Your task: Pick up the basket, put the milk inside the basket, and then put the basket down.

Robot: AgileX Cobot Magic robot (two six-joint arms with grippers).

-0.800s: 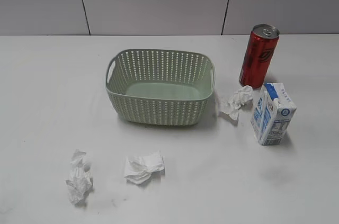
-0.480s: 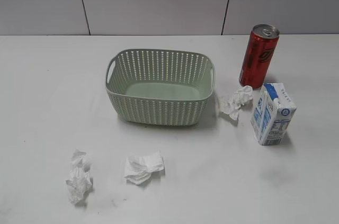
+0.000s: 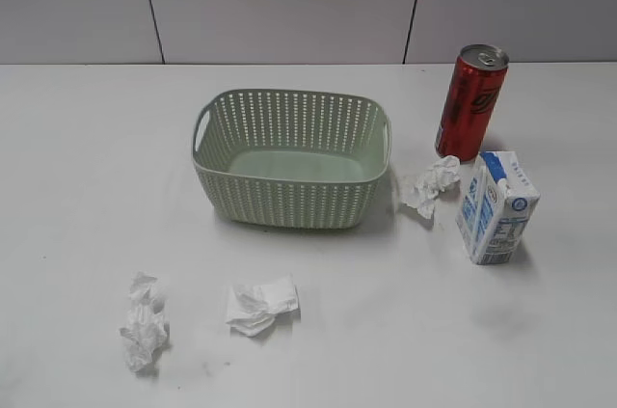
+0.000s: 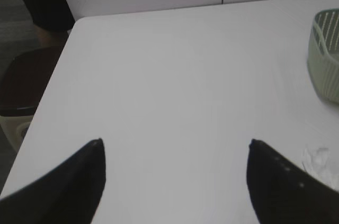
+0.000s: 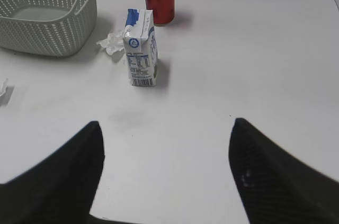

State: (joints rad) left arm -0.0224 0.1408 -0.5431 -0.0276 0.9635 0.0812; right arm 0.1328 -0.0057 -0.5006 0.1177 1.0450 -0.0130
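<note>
My left gripper grips the basket by its handled end rim [image 3: 201, 131] next, to pick it up for the milk [image 3: 496, 207].
The pale green basket [image 3: 291, 157] stands empty on the white table in the exterior view; part of its rim shows at the right edge of the left wrist view [image 4: 324, 54], and it also sits top left in the right wrist view [image 5: 45, 12]. The white and blue milk carton [image 3: 496, 207] stands upright to the basket's right, also in the right wrist view [image 5: 141, 48]. My left gripper [image 4: 175, 142] is open and empty over bare table, left of the basket. My right gripper [image 5: 165, 123] is open and empty, in front of the milk. Neither gripper shows in the exterior view.
A tall red can [image 3: 471, 102] stands behind the milk. Crumpled tissues [image 3: 431, 185] [image 3: 258, 307] [image 3: 144, 323] lie between basket and milk and in front of the basket,. The table's left edge and a dark bin [image 4: 21, 89] show in the left wrist view.
</note>
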